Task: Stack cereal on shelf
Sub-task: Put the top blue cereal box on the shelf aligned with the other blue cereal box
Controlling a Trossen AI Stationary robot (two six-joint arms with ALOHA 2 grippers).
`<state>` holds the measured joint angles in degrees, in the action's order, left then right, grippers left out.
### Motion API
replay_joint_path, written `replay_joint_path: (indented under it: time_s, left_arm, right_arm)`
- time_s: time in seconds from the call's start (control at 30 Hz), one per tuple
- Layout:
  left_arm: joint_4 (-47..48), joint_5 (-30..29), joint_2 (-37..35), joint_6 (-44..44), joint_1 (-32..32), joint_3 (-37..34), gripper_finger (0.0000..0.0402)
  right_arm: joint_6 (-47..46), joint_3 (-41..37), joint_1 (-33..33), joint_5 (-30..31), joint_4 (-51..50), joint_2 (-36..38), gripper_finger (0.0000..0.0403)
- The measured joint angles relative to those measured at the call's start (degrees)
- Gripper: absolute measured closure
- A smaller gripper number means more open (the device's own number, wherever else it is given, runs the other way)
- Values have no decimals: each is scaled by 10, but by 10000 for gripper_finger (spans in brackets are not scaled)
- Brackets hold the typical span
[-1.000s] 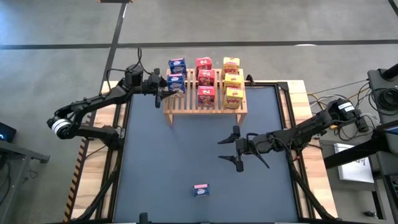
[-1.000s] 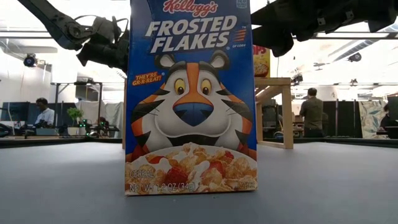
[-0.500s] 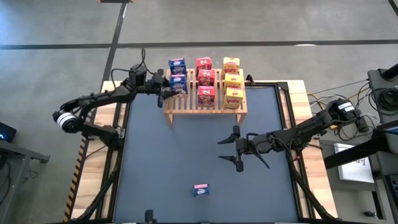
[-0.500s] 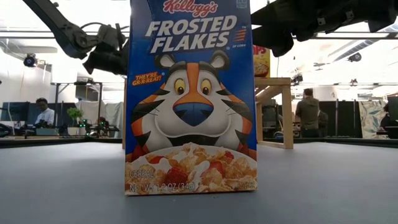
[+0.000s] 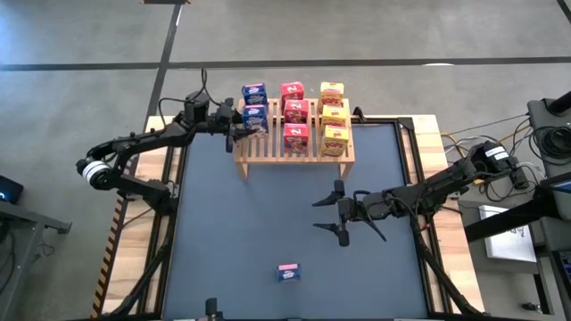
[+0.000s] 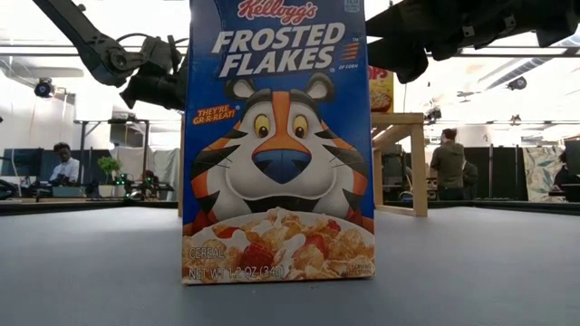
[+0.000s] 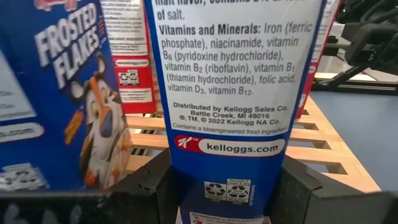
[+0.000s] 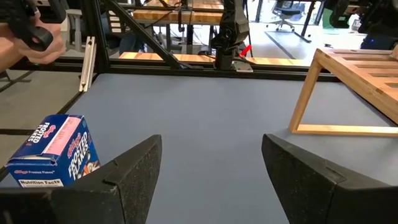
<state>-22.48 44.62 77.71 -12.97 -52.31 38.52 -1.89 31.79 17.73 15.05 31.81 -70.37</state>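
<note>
My left gripper needs to release the blue box: the box stands upright over the shelf's slats, in line with the box's neighbours.
The wooden slatted shelf stands at the table's far side. On it stand three red boxes, three yellow boxes and two blue boxes, one of them in my left gripper. My left gripper is shut on a second blue box at the shelf's left end, beside the first blue box. A third blue box stands on the table near the front edge and fills the low view. My right gripper is open and empty over mid-table, facing that box. My left gripper pinches the blue box between its two fingers, one on each broad face near the box's lower end. The fingers come level from the table's left. The box stands upright over the slats; whether its bottom rests on them is hidden.
The dark mat between the shelf and the near blue box is free room. The shelf's left leg stands ahead of my right gripper. Wooden table borders and black frame rails run along both sides. People stand in the room beyond.
My left gripper has gone a little toward the table's right, closer in over the shelf's left end, and slightly down, with the blue box still held upright. My right arm has kept still.
</note>
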Motion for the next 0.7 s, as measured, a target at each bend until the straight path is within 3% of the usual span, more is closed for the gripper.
replay_joint_path:
  time_s: [0.37, 0.7]
  left_arm:
    - [6, -1, -1, 0, -1, 0, 235]
    - [27, -9, -1, 3, -1, -2, 174]
  right_arm:
    - [0, 0, 0, 0, 0, 0, 133]
    - [0, -1, 0, 0, 0, 0, 129]
